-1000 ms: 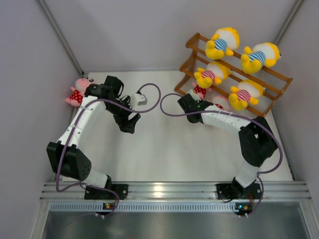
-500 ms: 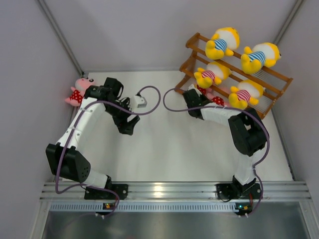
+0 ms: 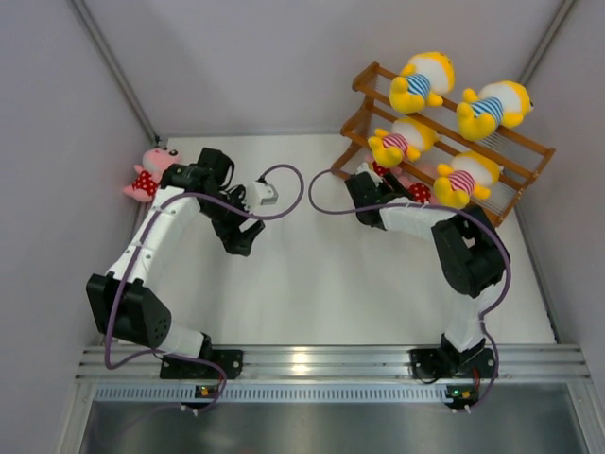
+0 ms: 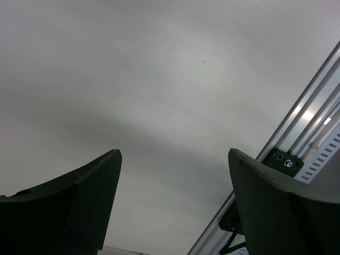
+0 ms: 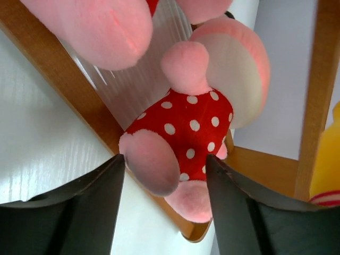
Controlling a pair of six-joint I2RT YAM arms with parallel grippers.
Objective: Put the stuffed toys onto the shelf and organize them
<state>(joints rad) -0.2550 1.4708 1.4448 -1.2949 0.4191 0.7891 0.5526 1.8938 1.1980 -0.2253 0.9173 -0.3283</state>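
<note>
My left gripper should grab the pink toy at the wall by its head (image 3: 160, 160). The toy's dotted body then stays free, so I can hand it to my right gripper.
The brown wooden shelf (image 3: 526, 148) stands at the back right, with two yellow stuffed toys in blue stripes (image 3: 423, 80) (image 3: 492, 106) on its top tier. Two yellow ones in pink stripes (image 3: 402, 140) (image 3: 463, 177) sit on the middle tier. My right gripper (image 3: 365, 185) is at the shelf's lowest tier. In the right wrist view its jaws (image 5: 164, 158) stand open around a foot of a pink red-dotted toy (image 5: 191, 122), which rests on the slats and rail (image 5: 64, 79). A second pink toy (image 5: 95, 26) lies beside it. Another pink toy (image 3: 149, 172) lies by the left wall. My left gripper (image 3: 244, 236) (image 4: 174, 151) is open and empty.
The near aluminium rail (image 4: 297, 133) shows past the left fingers. White walls close in on both sides, and the left arm's wrist is close to the pink toy at the left wall. A purple cable (image 3: 284, 184) loops along each of the two arms.
My right gripper carried the pink toy onto the shelf's lowest tier, then its jaws opened off it. The left arm has barely shifted.
</note>
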